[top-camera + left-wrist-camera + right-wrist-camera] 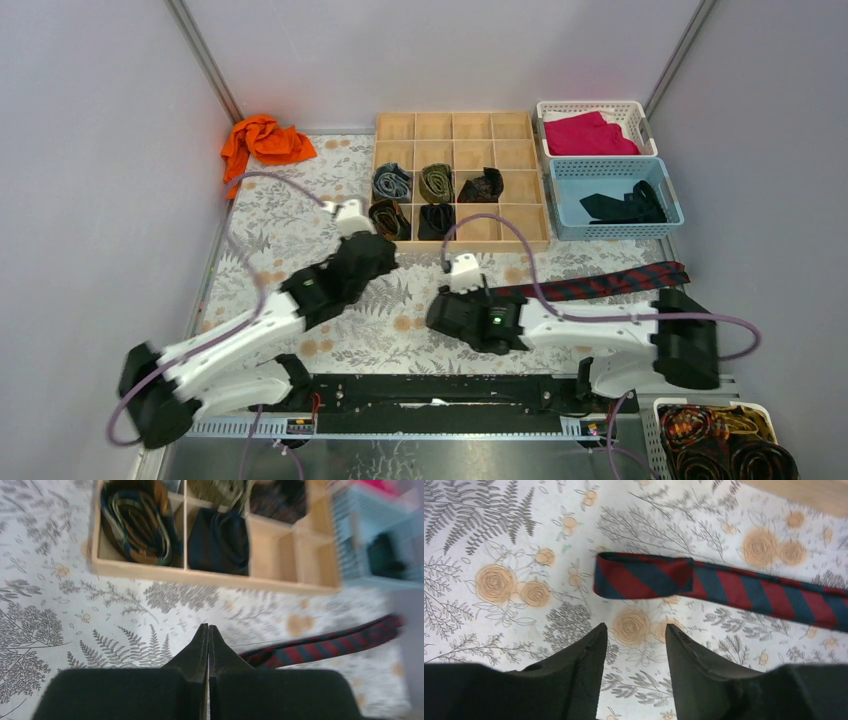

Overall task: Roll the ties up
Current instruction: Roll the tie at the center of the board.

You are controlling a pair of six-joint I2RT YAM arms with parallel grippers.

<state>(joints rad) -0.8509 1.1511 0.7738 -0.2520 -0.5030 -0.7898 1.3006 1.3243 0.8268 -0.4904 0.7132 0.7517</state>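
My right gripper picks up the striped tie by its folded end [503,291] [634,577] next, to allow rolling. The long part of the tie stays trailing flat.
A navy tie with red diagonal stripes [600,282] lies flat as a long strip on the floral table cover, with its left end folded over [644,575]. My right gripper [445,310] is open and empty, its fingertips [599,635] just short of that folded end. My left gripper [383,250] is shut and empty [208,627], above the cover in front of the wooden organizer [520,238]. The striped tie shows to its right in the left wrist view [325,644]. Rolled ties sit in the organizer: grey-blue [392,182], olive [436,182], brown [388,218], black [436,220].
An orange cloth [265,140] lies at the back left. A white basket [545,108] holds a magenta cloth. A blue basket [560,200] holds a loose black tie [625,205]. A white basket with several patterned ties [720,440] stands at the front right.
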